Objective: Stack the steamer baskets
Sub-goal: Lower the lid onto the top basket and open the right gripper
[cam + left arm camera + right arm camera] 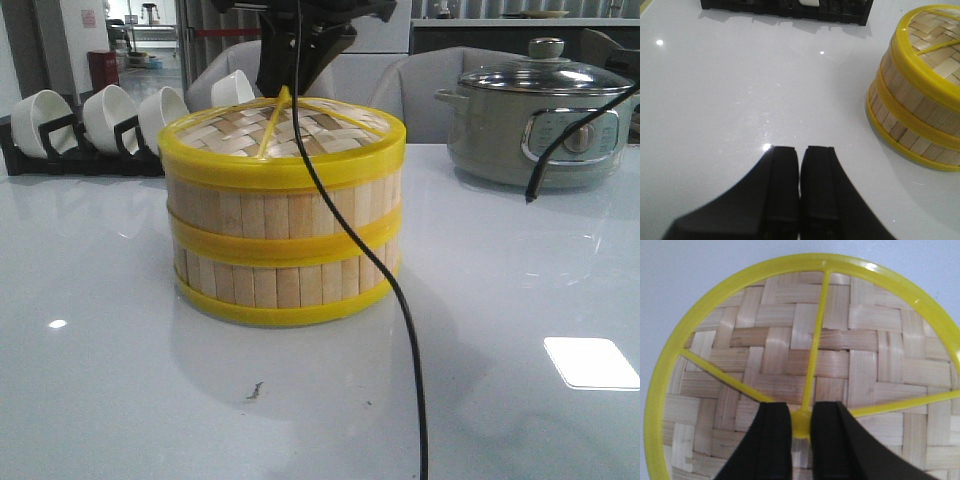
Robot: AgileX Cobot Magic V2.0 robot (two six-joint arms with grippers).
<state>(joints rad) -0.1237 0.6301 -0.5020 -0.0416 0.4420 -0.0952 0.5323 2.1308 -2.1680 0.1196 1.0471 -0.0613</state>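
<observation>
The lid's yellow rim (285,176) sits level all around on the top basket (285,213) and the lid would stay, so it is time for my right gripper to open.
Two steamer baskets (285,245) stand stacked mid-table, with slat walls and yellow rims. A woven lid (290,135) with a yellow rim and spokes covers the top tier. In the right wrist view my right gripper (800,407) hangs over the lid (790,350), and its fingers press both sides of the yellow centre hub (801,429). From the front, only the dark arm (300,50) above the lid shows. My left gripper (801,148) is shut with nothing in it, high over bare table beside the stack (920,95).
White bowls in a black rack (90,125) stand at the back left, also visible in the left wrist view as the rack (785,10). A grey-green electric pot (540,120) sits at the back right. A black cable (405,310) hangs across the front of the stack.
</observation>
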